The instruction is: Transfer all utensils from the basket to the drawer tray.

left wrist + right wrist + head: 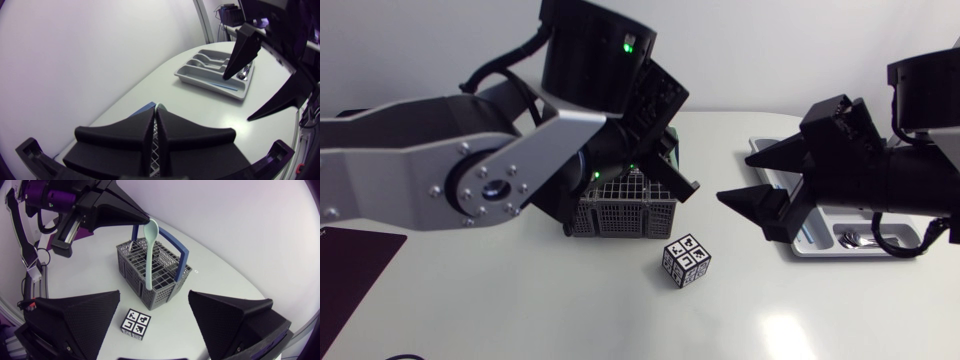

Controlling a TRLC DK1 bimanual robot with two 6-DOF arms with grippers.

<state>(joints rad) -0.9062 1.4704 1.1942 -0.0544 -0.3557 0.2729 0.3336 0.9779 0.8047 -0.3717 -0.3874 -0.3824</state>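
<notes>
My right gripper is about to grab the pale green spoon by its handle [149, 267] to move it from my left gripper to the drawer tray.
A grey wire basket [620, 208] with a blue handle [180, 255] stands mid-table. My left gripper [685, 188] hovers above it, shut on the top end of a pale green utensil [150, 255]. The utensil hangs upright with its lower end above the basket [160, 277]. In the left wrist view the fingers [125, 137] are pressed together with the utensil's tip [160, 106] showing between them. My right gripper [735, 177] stands open and empty between the basket and the grey drawer tray [800, 245]. The tray [200, 82] holds metal spoons [205, 59].
A black-and-white marker cube [686, 260] lies just in front of the basket, under my right gripper in its wrist view [136, 324]. A dark mat [350, 270] lies at the table's left edge. My left arm's big links [440, 170] cover the table's left half.
</notes>
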